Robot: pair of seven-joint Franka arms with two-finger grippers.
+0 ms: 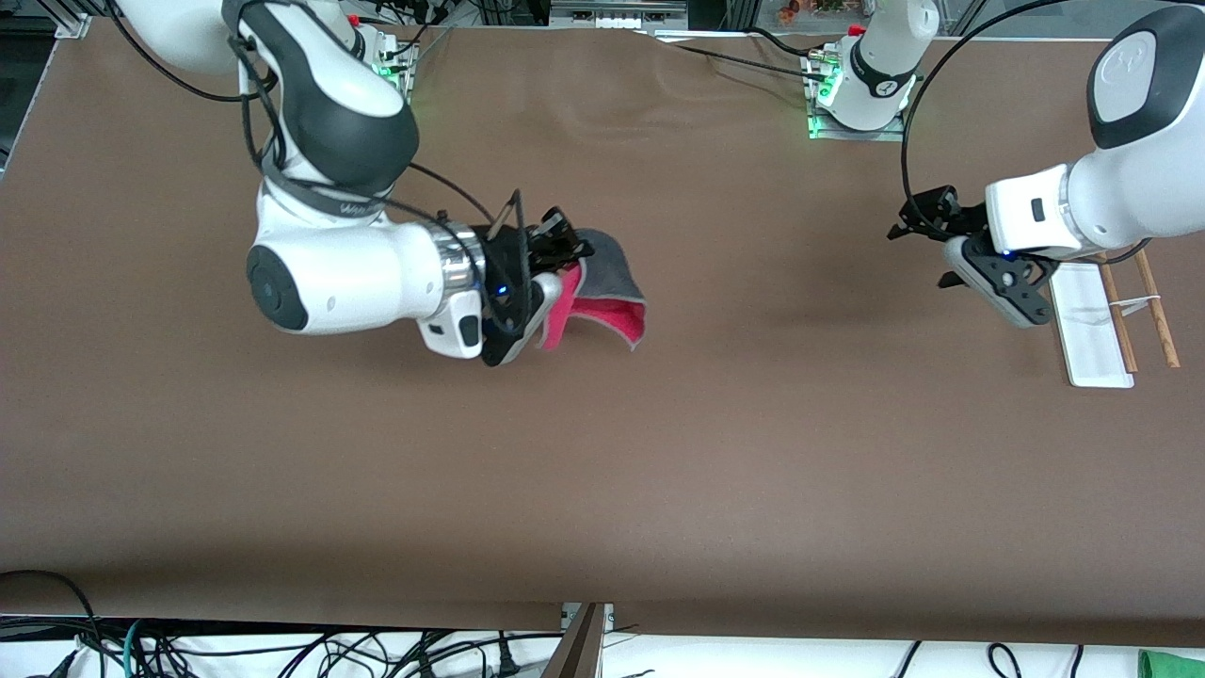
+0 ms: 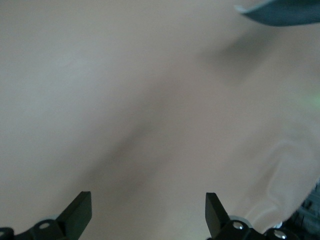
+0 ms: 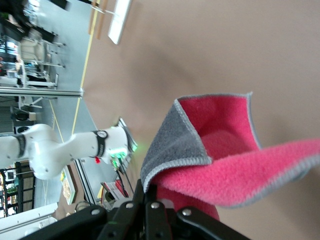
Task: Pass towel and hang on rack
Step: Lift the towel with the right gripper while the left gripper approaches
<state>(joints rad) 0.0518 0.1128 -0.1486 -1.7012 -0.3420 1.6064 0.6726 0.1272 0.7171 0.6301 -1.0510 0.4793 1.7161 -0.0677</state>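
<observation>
The towel needs to hang on the rack, so my left gripper will next grab the towel by its loose corner and take it over.
The towel, dark grey on one side and pinkish-red on the other, hangs folded above the brown table toward the right arm's end. My right gripper is shut on one edge of the towel, which droops from the pinched fingers. The rack, a white base with two thin wooden rods, stands at the left arm's end. My left gripper hovers beside the rack, open with nothing between its fingers. A dark grey corner of the towel shows in the left wrist view.
The brown table mat has wrinkles near the arm bases. Cables lie below the table's near edge. The rack also shows small in the right wrist view as a white base.
</observation>
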